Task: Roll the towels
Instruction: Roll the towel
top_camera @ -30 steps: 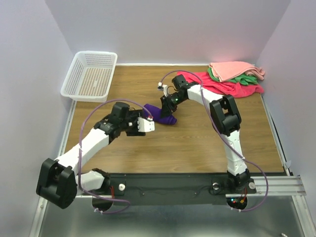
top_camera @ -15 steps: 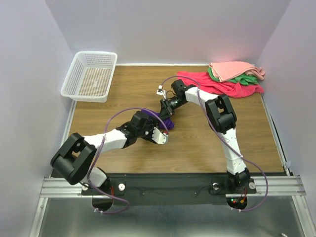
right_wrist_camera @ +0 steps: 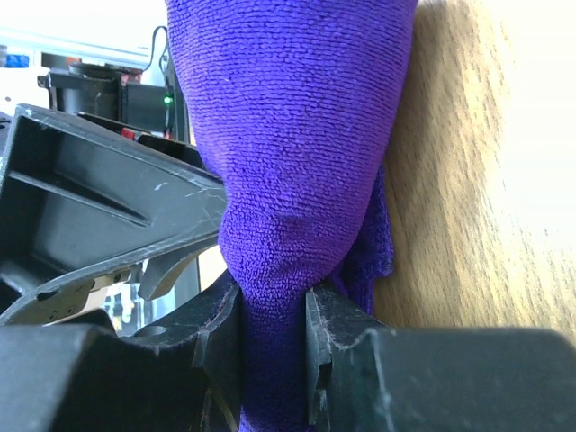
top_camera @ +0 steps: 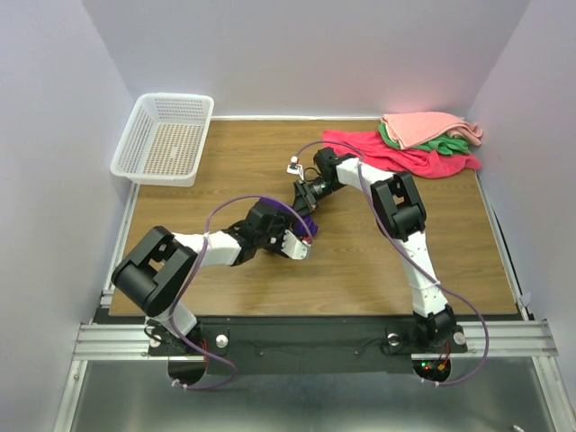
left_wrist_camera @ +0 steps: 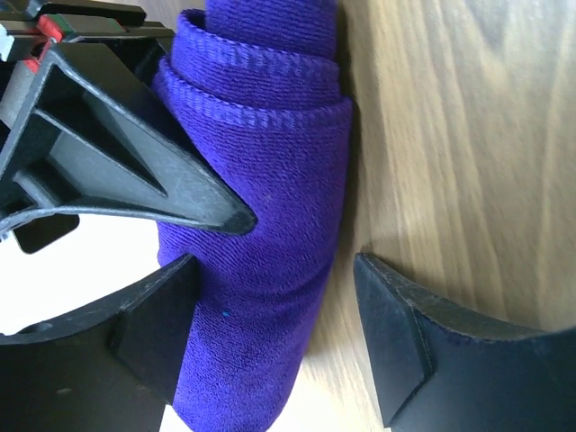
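My left gripper should close on the purple towel (left_wrist_camera: 260,290) now. It would hold the towel, because the roll (left_wrist_camera: 270,207) is between the open fingers.
The deep purple towel (top_camera: 306,222) lies rolled on the wooden table, mostly hidden between the two grippers. In the left wrist view the roll (left_wrist_camera: 270,207) lies between my left gripper's (left_wrist_camera: 274,337) open jaws. One finger (left_wrist_camera: 153,333) touches it and the other finger (left_wrist_camera: 405,351) stands apart on bare wood. My right gripper (right_wrist_camera: 274,333) is shut on the right end of the purple towel (right_wrist_camera: 288,135). In the top view the left gripper (top_camera: 295,245) is at the roll's far left end and the right gripper (top_camera: 304,202) at its near right end.
A white mesh basket (top_camera: 165,138) stands at the back left. A pile of towels lies at the back right: red (top_camera: 396,155), salmon-pink (top_camera: 427,126) and green (top_camera: 453,142). Purple cables loop over both arms.
My left arm has swung right and its open gripper now straddles the left end of the purple roll. The right gripper has shifted slightly, still holding the towel.
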`<state>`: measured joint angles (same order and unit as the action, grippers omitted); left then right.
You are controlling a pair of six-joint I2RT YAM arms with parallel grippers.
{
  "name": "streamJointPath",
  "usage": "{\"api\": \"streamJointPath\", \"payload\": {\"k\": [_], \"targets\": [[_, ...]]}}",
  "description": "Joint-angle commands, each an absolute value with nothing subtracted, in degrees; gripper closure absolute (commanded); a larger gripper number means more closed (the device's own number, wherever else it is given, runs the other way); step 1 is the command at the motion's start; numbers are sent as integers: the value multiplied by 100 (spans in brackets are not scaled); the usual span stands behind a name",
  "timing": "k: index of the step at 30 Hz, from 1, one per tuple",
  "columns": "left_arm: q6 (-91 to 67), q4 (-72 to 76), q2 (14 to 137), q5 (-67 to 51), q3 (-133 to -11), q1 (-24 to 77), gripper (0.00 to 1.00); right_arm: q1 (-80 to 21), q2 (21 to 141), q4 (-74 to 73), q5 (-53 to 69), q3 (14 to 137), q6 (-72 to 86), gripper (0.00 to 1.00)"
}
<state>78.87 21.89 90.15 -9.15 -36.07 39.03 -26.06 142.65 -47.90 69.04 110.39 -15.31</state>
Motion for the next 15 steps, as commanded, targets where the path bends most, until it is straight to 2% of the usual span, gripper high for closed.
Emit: {"api": "streamJointPath", "payload": {"k": [1,8,9,10,11,12,14,15], "targets": [[7743,2206,9263,-923,-3770,3920,23,-2865,14590,-5685,6495,10978,-2153,95],[7813,2031,9413,-1098,-3823,3867,33,-3059,14634,-6073,6363,11048,-2716,92],[7831,1935,9413,-1142,-3849,3876,36,-3050,14625,-6082,6337,11048,-2725,89],[7848,1794,9413,-1195,-3902,3876,46,-3050,14608,-6091,6285,11065,-2742,87],[7805,1436,9430,-1230,-3963,3867,53,-3050,14590,-6100,6101,11074,-2768,82],[7726,1250,9439,-1291,-4112,3876,63,-3041,14503,-6091,5995,11074,-2786,72],[7647,661,9448,-1353,-4236,3867,71,-2954,14415,-6091,5740,11100,-2804,58],[7629,494,9431,-1397,-4315,3876,73,-2901,14379,-6091,5687,11188,-2795,44]]}}
